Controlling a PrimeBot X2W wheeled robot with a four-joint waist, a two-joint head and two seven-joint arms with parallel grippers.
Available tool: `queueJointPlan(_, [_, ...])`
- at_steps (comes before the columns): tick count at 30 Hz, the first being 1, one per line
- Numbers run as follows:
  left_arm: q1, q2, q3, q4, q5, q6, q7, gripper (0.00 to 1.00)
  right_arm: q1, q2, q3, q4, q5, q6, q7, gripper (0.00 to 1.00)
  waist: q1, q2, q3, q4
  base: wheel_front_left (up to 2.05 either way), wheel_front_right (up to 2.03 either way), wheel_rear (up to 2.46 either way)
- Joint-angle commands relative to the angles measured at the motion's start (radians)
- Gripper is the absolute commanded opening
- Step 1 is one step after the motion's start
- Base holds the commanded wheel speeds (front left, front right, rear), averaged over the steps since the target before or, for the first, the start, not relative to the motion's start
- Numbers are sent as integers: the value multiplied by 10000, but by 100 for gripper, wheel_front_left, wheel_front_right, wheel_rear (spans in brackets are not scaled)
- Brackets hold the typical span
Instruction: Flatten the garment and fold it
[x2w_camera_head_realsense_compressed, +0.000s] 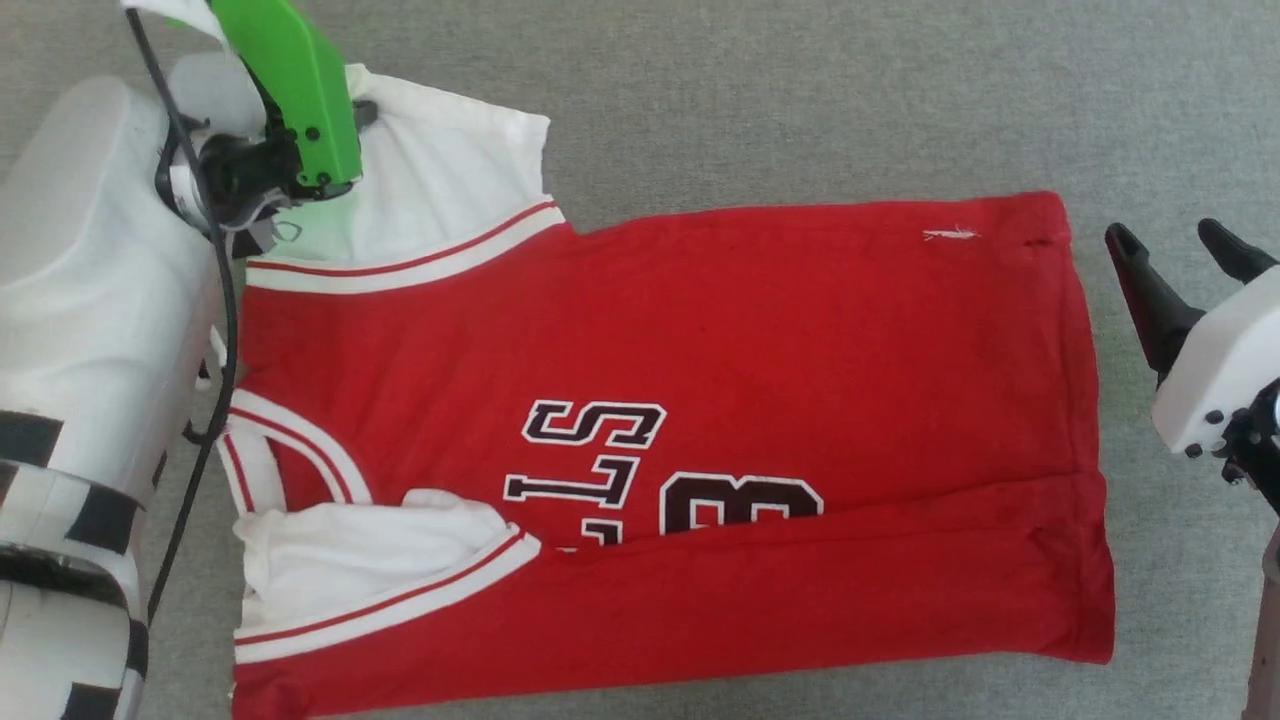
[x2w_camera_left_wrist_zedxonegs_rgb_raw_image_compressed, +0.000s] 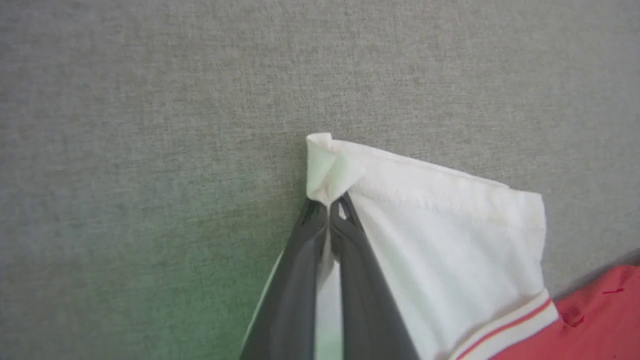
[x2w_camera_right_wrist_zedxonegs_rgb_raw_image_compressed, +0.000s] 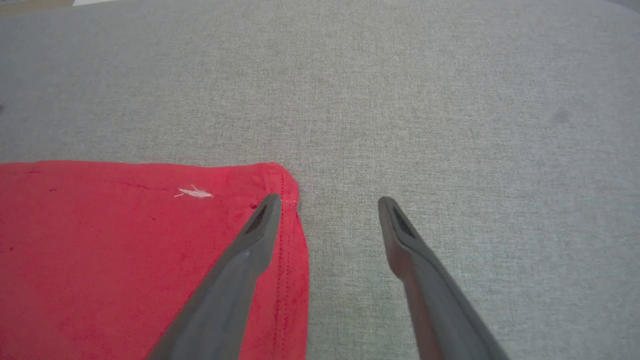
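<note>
I will grab the jersey by its far hem corner next with my right gripper. The jersey's stitched edge sticks up a little there, and the rest lies flat.
The garment, a red jersey with dark lettering, lies spread sideways on the grey surface, its near long edge folded over. The far white sleeve is spread outward, the near one folded in. My left gripper is shut on the corner of the far white sleeve, pinching a small fold of cloth; in the head view its green housing hides the fingers. My right gripper stands open beside the hem's far corner, one finger above the red cloth, the other over bare surface.
The grey fabric surface stretches all round the jersey. My pale left forearm with its black cable covers the left side of the head view. A small white thread lies on the cloth near the hem corner.
</note>
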Motion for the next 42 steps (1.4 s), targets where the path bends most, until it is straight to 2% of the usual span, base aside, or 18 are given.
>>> queueJointPlan(1, [398, -77, 16, -21, -117, -74, -56, 0, -246, -126, 61, -50, -163, -13, 160, 100, -1, -1, -211, 199, 0, 0, 0])
queueJointPlan(11, [416, 53, 214, -1074, -341, -89, -133, 0, -1431, -1214, 1264, 1005, -681, -13, 2645, 100, -1, -1, -275, 675, 0, 0, 0])
queueJointPlan(17, [490, 80, 176, -1531, -326, 0, -130, 0, -1712, -1679, 2142, 1874, -725, -13, 3313, 100, -1, -1, -7, 880, 0, 0, 0])
queueJointPlan(22, [656, 121, 222, -1848, -446, -46, -156, 0, -1591, -1709, 2434, 2324, -441, -13, 3379, 100, -1, -1, 95, 970, 0, 0, 0])
queueJointPlan(25, [787, 233, 280, -2078, -520, -32, -181, 0, -1562, -1707, 2440, 2513, -277, -13, 3302, 0, -1, -1, 61, 1019, 0, 0, 0])
queueJointPlan(31, [1087, 267, 608, -2346, -869, -83, -482, 0, -1583, -1645, 2072, 2524, -140, -13, 2893, 0, -1, -1, -512, 1010, 0, 0, 0])
queueJointPlan(36, [1921, 526, 1284, -3112, -1558, -229, -984, 0, -1269, -1405, 1598, 2590, -27, -13, 2029, 0, -1, -1, -1622, 991, 0, 0, 0])
queueJointPlan(42, [3417, 956, 1472, -4330, -1904, 13, -1085, 0, -326, -1245, 1116, 2812, 131, -13, 1436, 0, -1, -1, -2767, 1034, 0, 0, 0])
